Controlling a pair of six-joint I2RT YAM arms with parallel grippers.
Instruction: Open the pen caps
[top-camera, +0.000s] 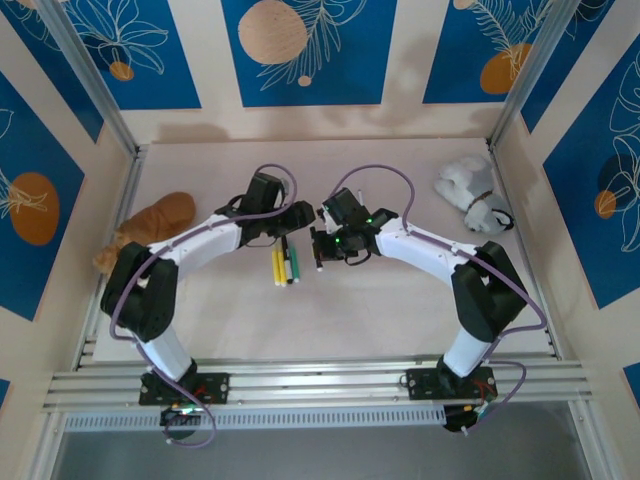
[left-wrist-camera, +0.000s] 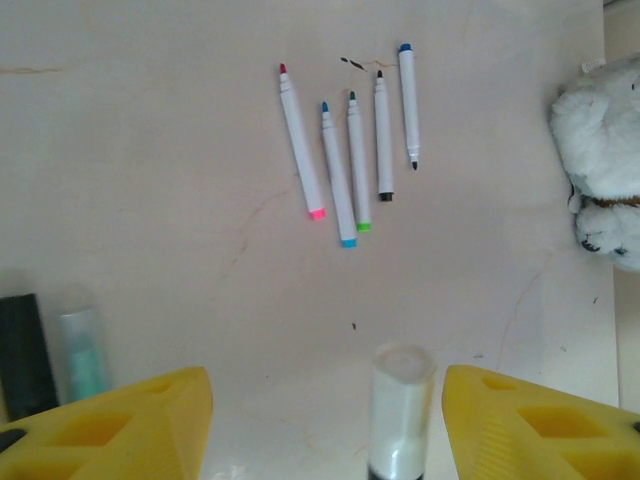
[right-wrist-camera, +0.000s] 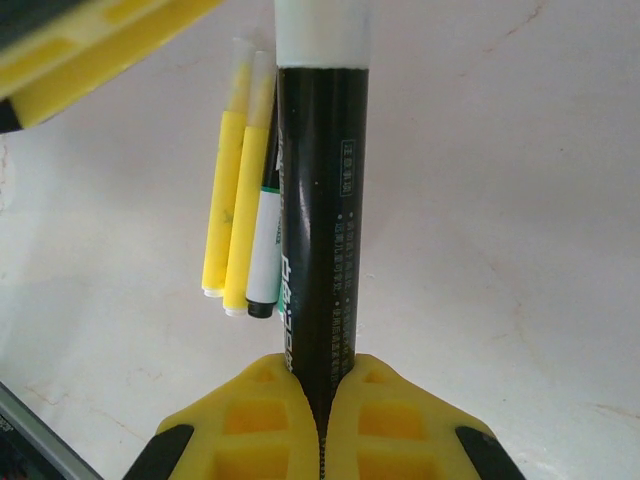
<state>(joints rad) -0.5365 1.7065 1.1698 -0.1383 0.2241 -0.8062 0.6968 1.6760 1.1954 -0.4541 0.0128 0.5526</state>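
My left gripper should next grab the translucent white pen cap (left-wrist-camera: 402, 395) by its sides, so it can pull the cap off the black marker's body, which my right gripper holds.
My right gripper (right-wrist-camera: 320, 372) is shut on the lower end of a black marker (right-wrist-camera: 322, 230) that points away from it. A translucent white pen cap (right-wrist-camera: 322, 28) sits on the marker's far end. In the left wrist view that cap (left-wrist-camera: 402, 395) stands between the open yellow fingers (left-wrist-camera: 150, 420) of my left gripper (left-wrist-camera: 325, 400), nearer the right one, with a thin gap on that side and a wide one on the other. From above, the left gripper (top-camera: 297, 222) and the right gripper (top-camera: 323, 243) meet at the table's middle.
Two yellow highlighters (right-wrist-camera: 232, 200) and a white-and-green marker (right-wrist-camera: 266, 240) lie under the held marker, also seen from above (top-camera: 283, 266). Several thin uncapped pens (left-wrist-camera: 350, 150) lie further out. A white plush toy (top-camera: 470, 195) sits back right, a brown one (top-camera: 160, 220) at left.
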